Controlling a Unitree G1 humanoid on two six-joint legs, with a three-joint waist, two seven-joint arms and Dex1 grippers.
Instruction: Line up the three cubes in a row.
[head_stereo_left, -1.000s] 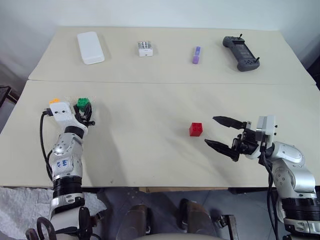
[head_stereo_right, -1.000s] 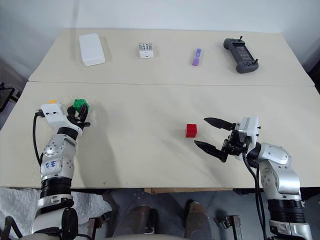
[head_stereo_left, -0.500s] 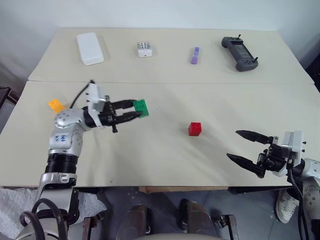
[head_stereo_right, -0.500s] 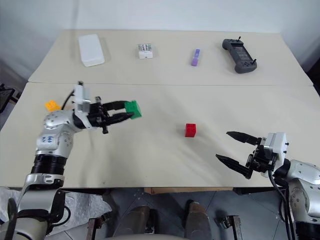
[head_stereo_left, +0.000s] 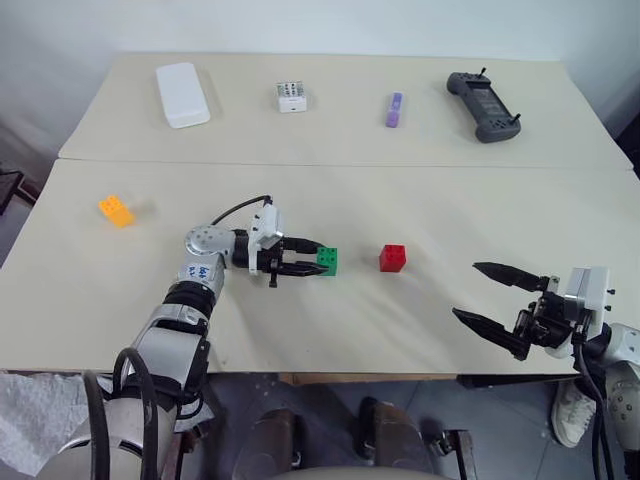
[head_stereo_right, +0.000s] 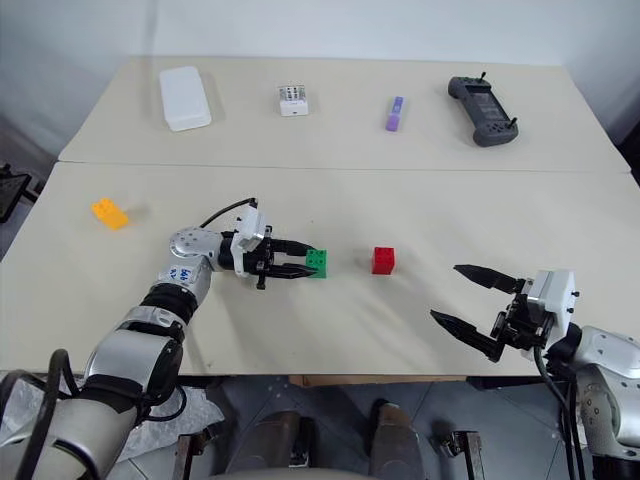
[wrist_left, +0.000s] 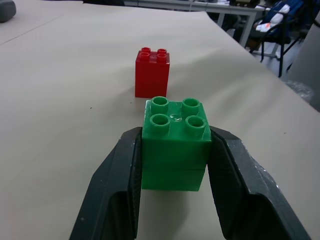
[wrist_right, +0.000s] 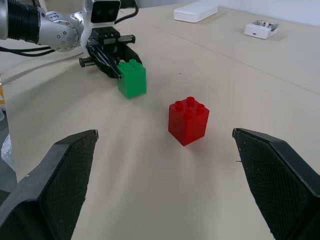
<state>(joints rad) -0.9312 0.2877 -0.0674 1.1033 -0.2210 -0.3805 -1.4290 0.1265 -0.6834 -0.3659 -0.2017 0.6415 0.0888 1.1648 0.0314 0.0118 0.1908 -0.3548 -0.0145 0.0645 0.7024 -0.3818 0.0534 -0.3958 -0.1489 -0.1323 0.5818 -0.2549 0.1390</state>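
Note:
My left gripper should open now. The green cube's lower edge is on the table near the red cube (head_stereo_left: 392, 258), so the green cube would stay standing.
My left gripper (head_stereo_left: 316, 266) is shut on the green cube (head_stereo_left: 328, 261), held studs-up low over the near table, pointing right. The green cube (wrist_left: 175, 143) sits squeezed between both black fingers. A short gap to its right stands the red cube (head_stereo_left: 392, 258), also seen just beyond the green one as the red cube (wrist_left: 151, 73). The orange-yellow cube (head_stereo_left: 115, 210) lies alone at the far left of the table. My right gripper (head_stereo_left: 487, 294) hangs open near the front right edge, nothing between its fingers, facing the red cube (wrist_right: 188, 120).
On the far table lie a white box (head_stereo_left: 181, 94), a white dotted die (head_stereo_left: 291, 97), a purple marker (head_stereo_left: 393, 109) and a dark handheld controller (head_stereo_left: 483, 105). A seam (head_stereo_left: 330, 166) joins the two tables.
My left arm has carried the green cube from the left side, beside the orange-yellow cube, rightward to just left of the red cube. The right gripper drew back toward the front right edge.

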